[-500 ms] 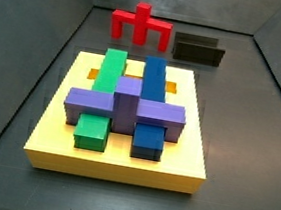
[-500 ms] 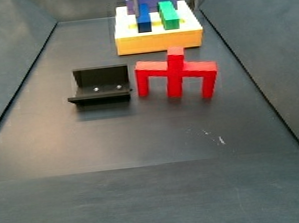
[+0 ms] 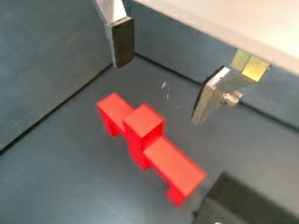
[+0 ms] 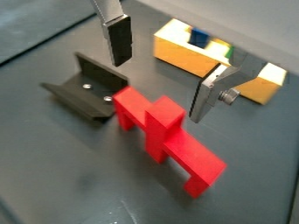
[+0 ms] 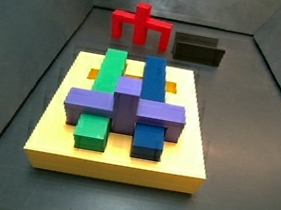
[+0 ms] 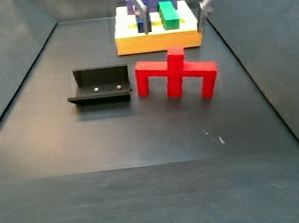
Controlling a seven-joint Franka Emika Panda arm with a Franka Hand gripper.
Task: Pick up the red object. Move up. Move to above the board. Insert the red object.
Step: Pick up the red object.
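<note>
I need to insert the red object into the yellow board, so next I should grab it with my gripper by its upright middle post (image 5: pixel 143 12) (image 3: pixel 143 122).
The red object (image 5: pixel 139 25) stands on the dark floor beyond the board, beside the fixture (image 5: pixel 198 51). It also shows in a side view (image 6: pixel 177 74) and in both wrist views (image 3: pixel 146 140) (image 4: pixel 163 133). The board (image 5: pixel 55 147) is a yellow slab carrying green, blue and purple blocks. It also shows at the back in a side view (image 6: pixel 152 43). My gripper (image 4: pixel 165 66) is open and empty. It hangs above the red object without touching it, and its two fingers (image 3: pixel 121 41) are spread wide. Only its lower part shows, at the top edge of a side view (image 6: pixel 168 1).
The dark L-shaped fixture (image 6: pixel 98 87) stands just beside the red object and close under one finger in a wrist view (image 4: pixel 82 87). Dark sloping walls (image 5: pixel 28 68) enclose the floor on both sides.
My gripper has come into sight at the top edge of a side view, over the red object. The red object, fixture and board have not moved.
</note>
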